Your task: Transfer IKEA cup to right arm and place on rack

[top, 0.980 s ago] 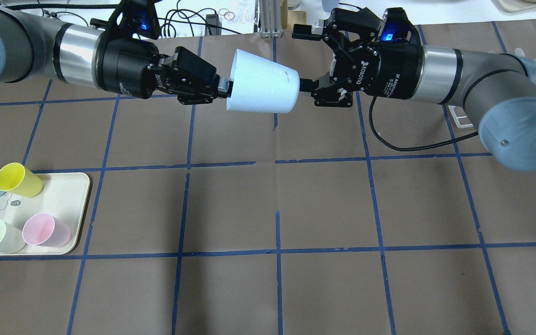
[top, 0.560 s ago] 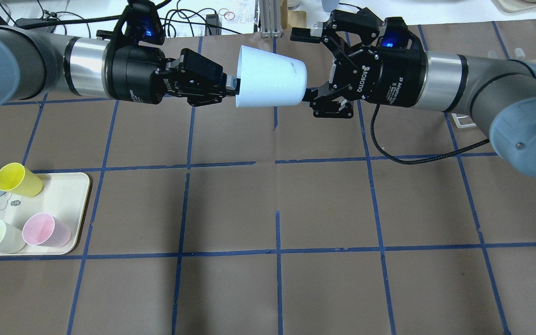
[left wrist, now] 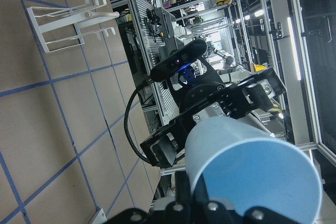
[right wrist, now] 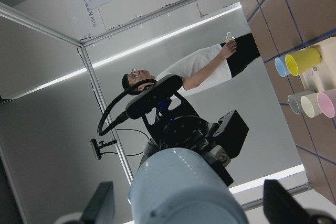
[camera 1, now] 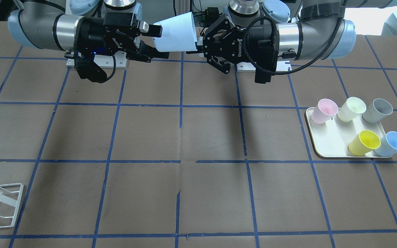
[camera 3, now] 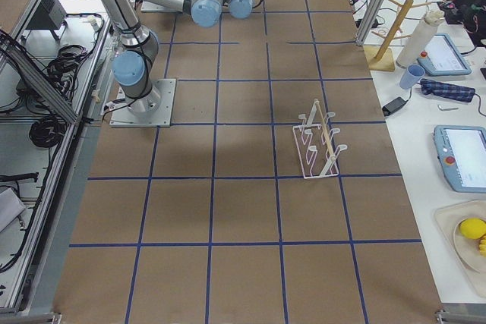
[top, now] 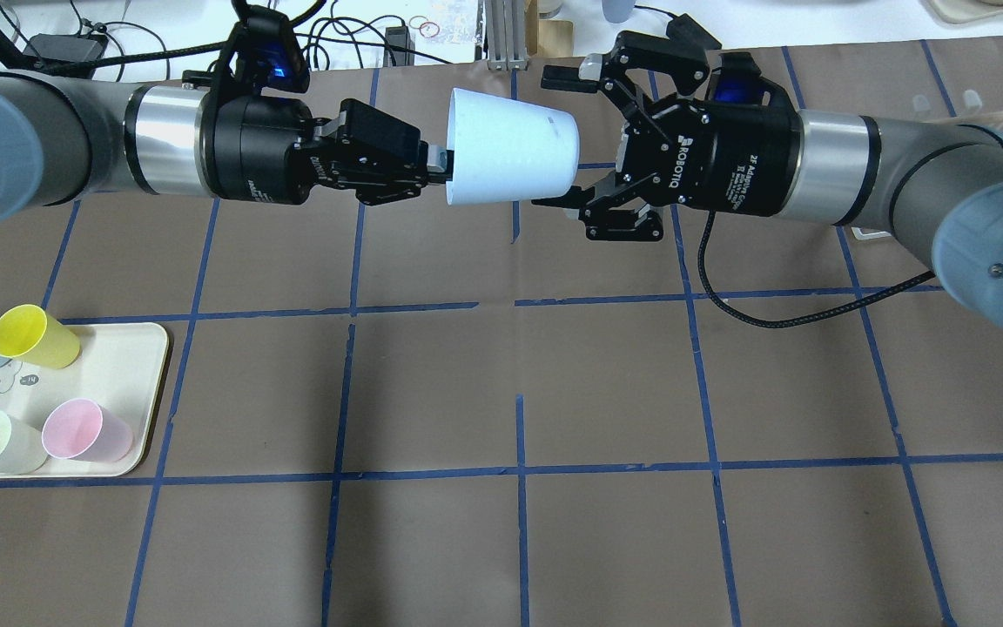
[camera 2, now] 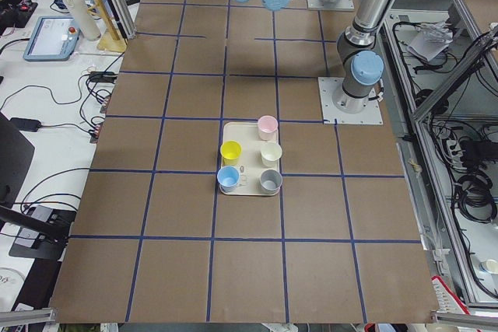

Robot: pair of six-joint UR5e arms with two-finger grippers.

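My right gripper grabs the cup by its narrow base end [right wrist: 186,192] next, to take over the cup for placing on the rack.
The IKEA cup [top: 510,148], light blue, is held on its side high over the far middle of the table. My left gripper [top: 437,165] is shut on its rim, one finger inside the mouth. My right gripper [top: 551,139] is open, and its fingers straddle the cup's base without touching it. In the front view the cup [camera 1: 176,32] sits between the left gripper [camera 1: 198,43] and the right gripper [camera 1: 155,43]. The left wrist view shows the cup's blue inside [left wrist: 257,177]. The right wrist view shows its base [right wrist: 184,187]. The white wire rack [camera 3: 319,146] stands at the table's right end.
A cream tray [top: 118,374] at my near left holds several cups: yellow [top: 31,335], pink [top: 84,431], pale green and a paler blue one. A grey cup [camera 1: 377,110] shows in the front view. A black cable [top: 771,313] hangs from the right wrist.
The left arm has carried the cup a little to the right. The right gripper has shifted slightly toward the front, and its open fingers still reach past the cup's base on both sides.
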